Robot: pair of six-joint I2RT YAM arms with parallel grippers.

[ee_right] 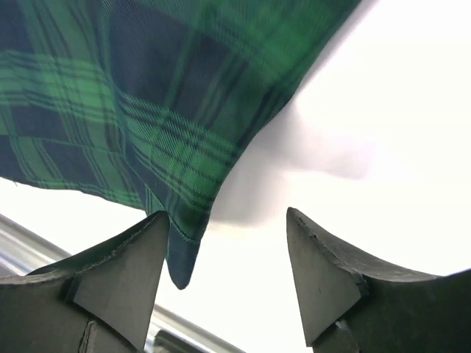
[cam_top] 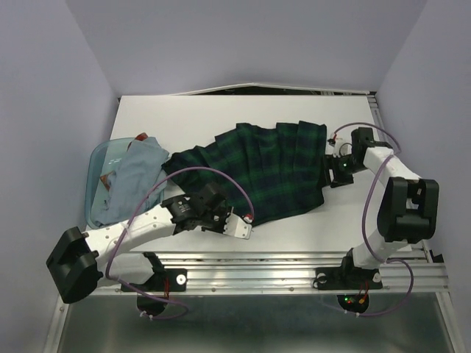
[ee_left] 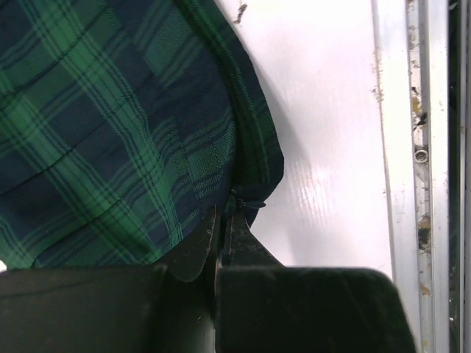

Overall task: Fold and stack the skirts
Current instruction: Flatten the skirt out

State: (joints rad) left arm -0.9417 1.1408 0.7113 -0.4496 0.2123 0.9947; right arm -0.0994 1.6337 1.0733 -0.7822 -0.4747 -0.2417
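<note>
Next, the right gripper grips the tartan skirt (cam_top: 265, 165) by its pointed corner (cam_top: 321, 196), opposite my left gripper. Then I spread the skirt out for folding.
The dark green-and-navy tartan skirt (cam_top: 265, 165) lies spread out, pleats fanned, across the middle of the white table. My left gripper (cam_top: 219, 215) is at its near-left edge. In the left wrist view the gripper (ee_left: 224, 215) is shut on the tartan skirt's (ee_left: 110, 125) waist edge. My right gripper (cam_top: 329, 173) is at the skirt's right edge. In the right wrist view it (ee_right: 228, 220) is open, and a pointed corner of the skirt (ee_right: 180, 257) hangs beside its left finger (ee_right: 125, 272). A pale grey-blue skirt (cam_top: 136, 176) lies bunched over the tub at the left.
A translucent blue plastic tub (cam_top: 94, 193) sits at the table's left edge, with a bit of reddish cloth (cam_top: 141, 137) at its far end. The metal rail (cam_top: 294, 261) runs along the near edge. Purple walls close in on both sides.
</note>
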